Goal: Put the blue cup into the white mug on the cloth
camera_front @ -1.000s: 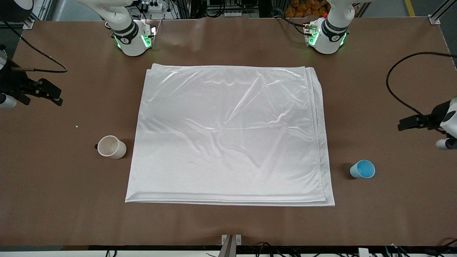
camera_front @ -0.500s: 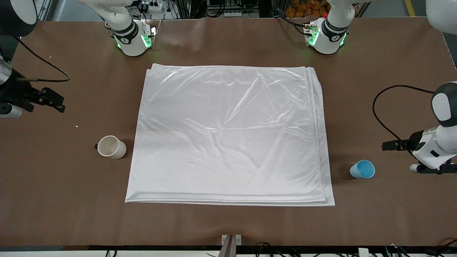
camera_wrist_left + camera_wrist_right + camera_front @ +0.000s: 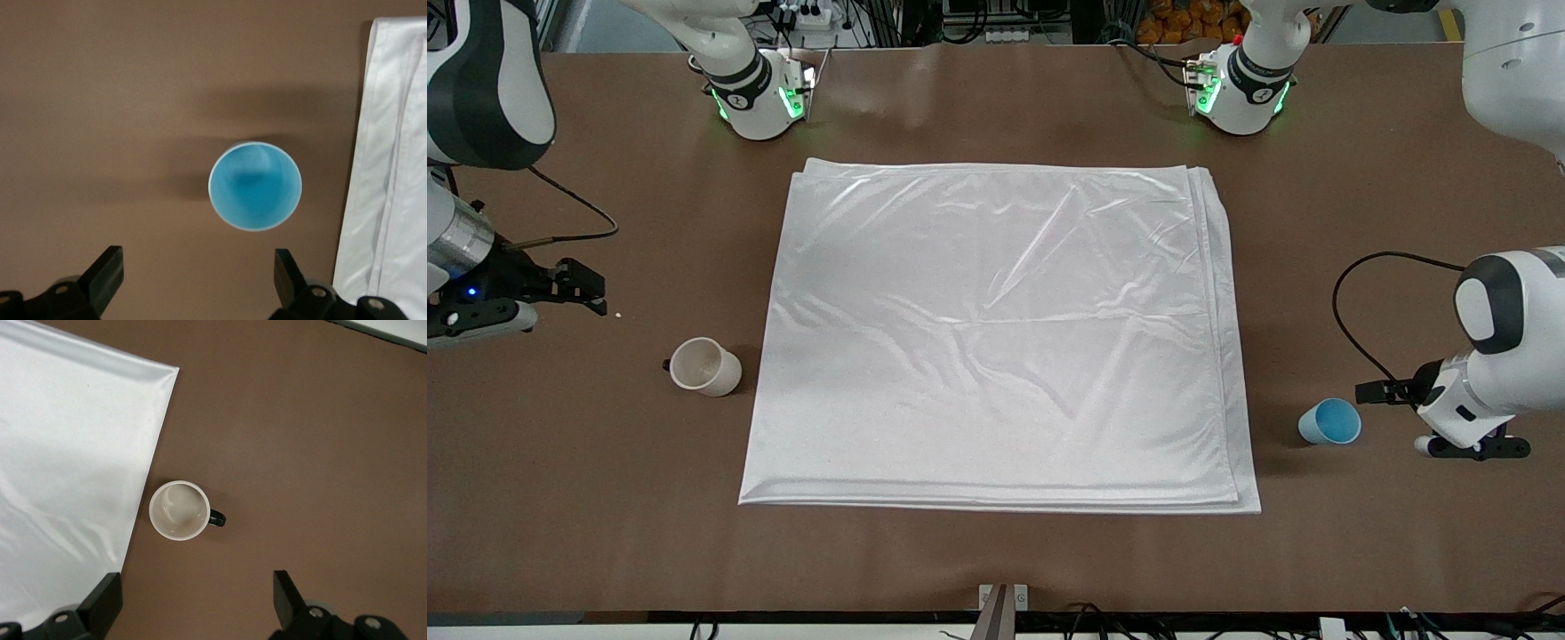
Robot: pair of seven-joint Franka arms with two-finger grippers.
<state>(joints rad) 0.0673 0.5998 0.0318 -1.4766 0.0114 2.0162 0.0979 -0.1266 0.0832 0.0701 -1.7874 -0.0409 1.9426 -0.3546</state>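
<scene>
Next, my left gripper grabs the blue cup by its rim to set the cup into the white mug.
The blue cup stands upright on the brown table, off the cloth, toward the left arm's end. My left gripper hangs open and empty over bare table beside it; its wrist view shows the blue cup clear of the open gripper. The white mug stands upright on the table just off the cloth's edge, toward the right arm's end. My right gripper is open and empty over bare table near the mug, apart from it in the right wrist view.
Both arm bases stand at the table's back edge. A black cable loops from the left arm above the table. A small white speck lies near the right gripper. The cloth's layered edge lies beside the blue cup.
The left gripper has come down and in toward the blue cup. The right gripper has moved toward the white mug. Cup, mug and cloth have not moved.
</scene>
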